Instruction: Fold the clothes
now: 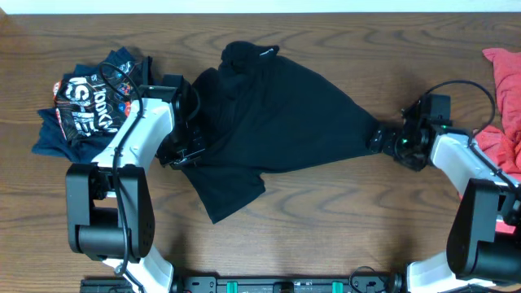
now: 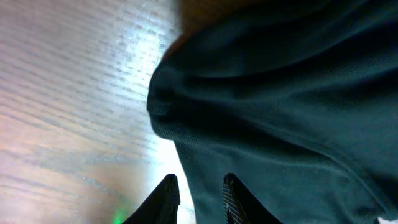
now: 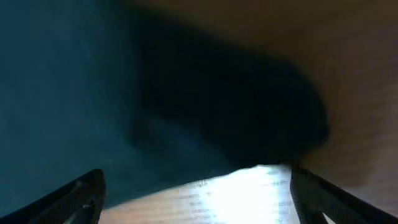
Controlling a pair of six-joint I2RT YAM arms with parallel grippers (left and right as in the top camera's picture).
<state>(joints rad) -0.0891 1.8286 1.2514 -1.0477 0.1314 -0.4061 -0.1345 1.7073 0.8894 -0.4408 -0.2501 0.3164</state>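
The black T-shirt (image 1: 277, 114) needs to be spread for folding, so my right gripper will next grab its tapered tip (image 1: 379, 140), opposite my left gripper.
A black T-shirt (image 1: 277, 114) lies crumpled and unevenly spread on the middle of the wooden table. It tapers to a point at the right. My left gripper (image 1: 181, 155) is at the shirt's left edge. In the left wrist view its fingers (image 2: 201, 183) are a little apart and straddle the fabric edge (image 2: 280, 112), with bare table showing between them. My right gripper (image 1: 376, 138) is at the shirt's right tip. In the right wrist view its fingers (image 3: 196, 177) are wide open, with the dark fabric (image 3: 124, 93) just ahead of them and nothing held.
A navy printed garment (image 1: 85, 110) lies bunched at the far left, beside my left arm. A coral-red garment (image 1: 506, 89) lies at the right edge, behind my right arm. The table's far edge (image 1: 260, 11) runs along the top.
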